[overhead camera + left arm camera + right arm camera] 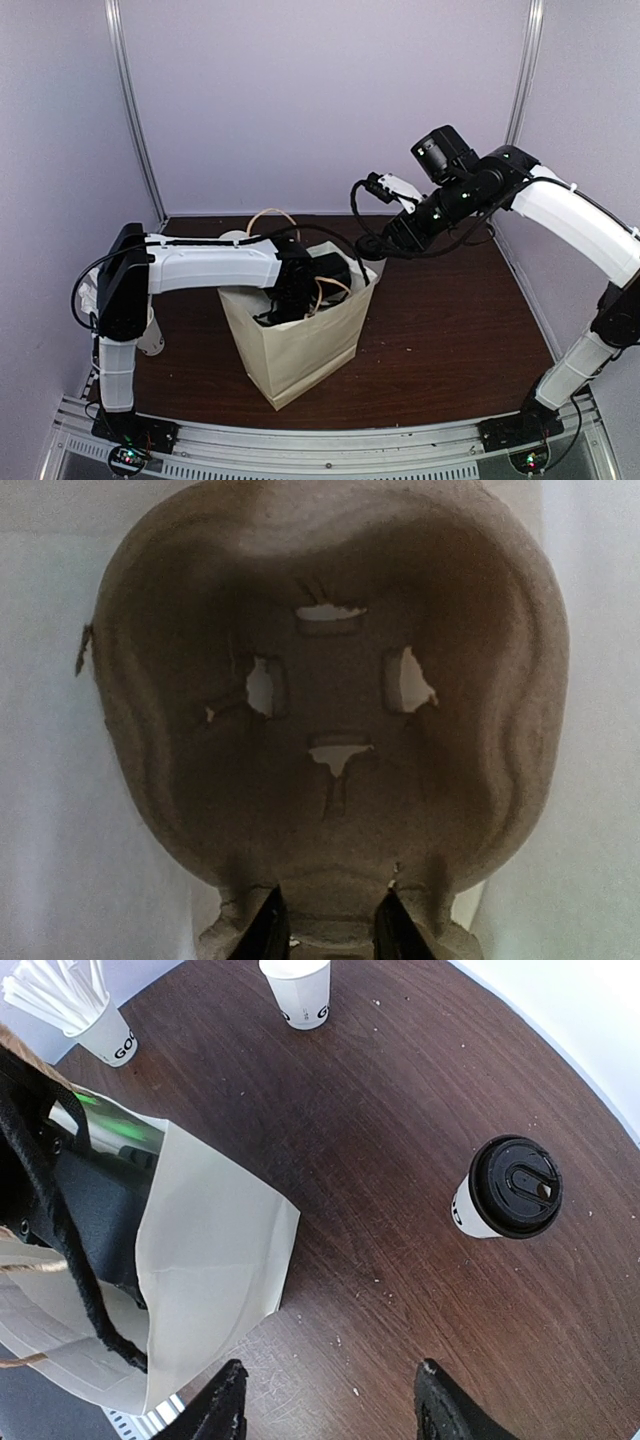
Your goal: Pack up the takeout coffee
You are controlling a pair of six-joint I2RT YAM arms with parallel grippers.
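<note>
The brown pulp cup carrier (330,700) is inside the open paper bag and would land there, so the left gripper needs to let go of it.
The takeout coffee (505,1188), a white cup with a black lid, stands upright on the brown table in the right wrist view; in the top view it shows partly, beside my right gripper. My right gripper (325,1400) is open and empty, high above the table, with the cup ahead and to its right; it also shows in the top view (380,186). My left gripper (330,935) is shut on the edge of the brown pulp cup carrier (330,700). In the top view it (305,290) reaches down into the open paper bag (300,350).
The bag (210,1250) stands mid-table with rope handles (70,1260). A white cup full of wrapped straws (100,1020) and a lidless white cup (297,995) stand beyond it. White walls close in the table on three sides.
</note>
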